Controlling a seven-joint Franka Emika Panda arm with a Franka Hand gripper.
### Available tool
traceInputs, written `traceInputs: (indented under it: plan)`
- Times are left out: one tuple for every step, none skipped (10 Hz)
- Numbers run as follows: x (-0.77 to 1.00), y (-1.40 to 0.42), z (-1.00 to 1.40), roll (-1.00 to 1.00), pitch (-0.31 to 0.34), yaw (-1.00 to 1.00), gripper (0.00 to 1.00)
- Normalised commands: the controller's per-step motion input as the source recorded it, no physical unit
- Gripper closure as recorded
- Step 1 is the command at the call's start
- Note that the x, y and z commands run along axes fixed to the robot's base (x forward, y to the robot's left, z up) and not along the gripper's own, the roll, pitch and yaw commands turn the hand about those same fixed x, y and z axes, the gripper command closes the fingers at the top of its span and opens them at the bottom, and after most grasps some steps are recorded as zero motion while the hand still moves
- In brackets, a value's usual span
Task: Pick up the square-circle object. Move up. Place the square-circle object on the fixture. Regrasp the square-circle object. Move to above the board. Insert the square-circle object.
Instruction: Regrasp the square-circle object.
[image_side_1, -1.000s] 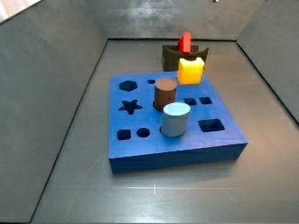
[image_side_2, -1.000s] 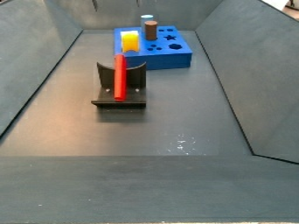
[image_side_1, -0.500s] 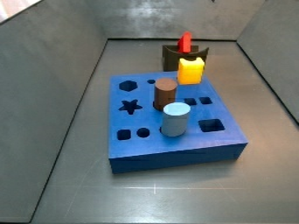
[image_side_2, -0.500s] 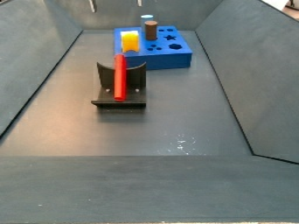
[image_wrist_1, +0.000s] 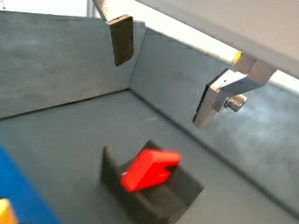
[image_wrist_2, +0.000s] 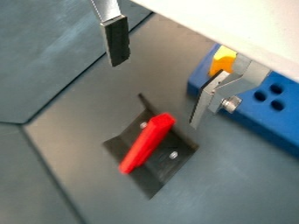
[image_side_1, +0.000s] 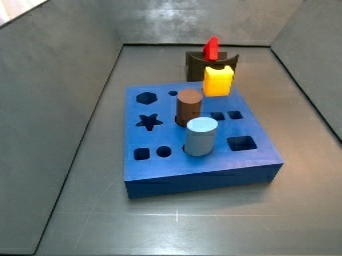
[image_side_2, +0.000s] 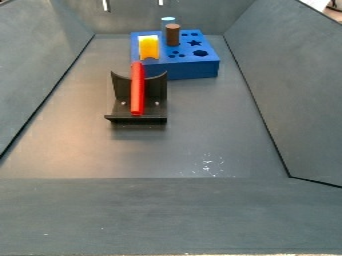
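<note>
I will grab the square-circle object next with my gripper, by its end standing out of the fixture, for the insertion into the blue board (image_side_1: 254, 165).
The square-circle object (image_side_2: 135, 86), a bright red flat block, leans at a slant in the recess of the dark fixture (image_side_2: 158, 95). Both wrist views look down on it, red object (image_wrist_1: 149, 168) on fixture (image_wrist_1: 163, 197), and again object (image_wrist_2: 149, 144) on fixture (image_wrist_2: 158, 171). My gripper (image_wrist_1: 162, 87) hangs well above them, open, with nothing between its fingers (image_wrist_2: 117, 48). The blue board (image_side_1: 254, 165) lies on the floor beside the fixture (image_side_1: 198, 65), where the red piece (image_side_1: 211, 48) sticks up.
On the board stand a yellow block (image_side_1: 219, 80), a brown cylinder (image_side_1: 189, 105) and a pale blue cylinder (image_side_1: 199, 136). Grey walls slope up around the floor. The board's corner (image_wrist_2: 271, 109) and yellow block (image_wrist_2: 222, 61) show near one finger.
</note>
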Motion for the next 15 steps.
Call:
traceInputs:
  plan:
    - [0.03, -0.02, -0.01, 1.00, 0.002, 0.04, 0.00]
    - [0.04, -0.03, -0.01, 1.00, 0.012, 0.04, 0.00]
    - [0.05, -0.03, -0.01, 1.00, 0.025, 0.04, 0.00]
    - [0.06, -0.03, -0.01, 1.00, 0.043, 0.05, 0.00]
    - [0.08, -0.03, -0.01, 1.00, 0.075, 0.06, 0.00]
    - [0.09, -0.04, -0.01, 1.00, 0.103, 0.08, 0.00]
    - [0.09, -0.04, -0.02, 0.83, 0.113, 0.09, 0.00]
    - [0.09, -0.04, -0.01, 0.65, 0.111, 0.11, 0.00]
    - [0.09, -0.04, -0.02, 0.40, 0.100, 0.13, 0.00]
    - [0.08, -0.03, -0.01, 0.27, 0.088, 0.14, 0.00]
    - [0.03, 0.08, -1.00, 0.21, 0.064, 0.16, 0.00]
    - [0.03, 0.08, -1.00, 0.20, 0.049, 0.16, 0.00]
    - [0.05, 0.07, -1.00, 0.17, 0.004, 0.16, 0.00]
    - [0.05, 0.06, -1.00, 0.14, -0.013, 0.15, 0.00]
    - [0.07, 0.06, -1.00, 0.10, -0.044, 0.13, 0.00]
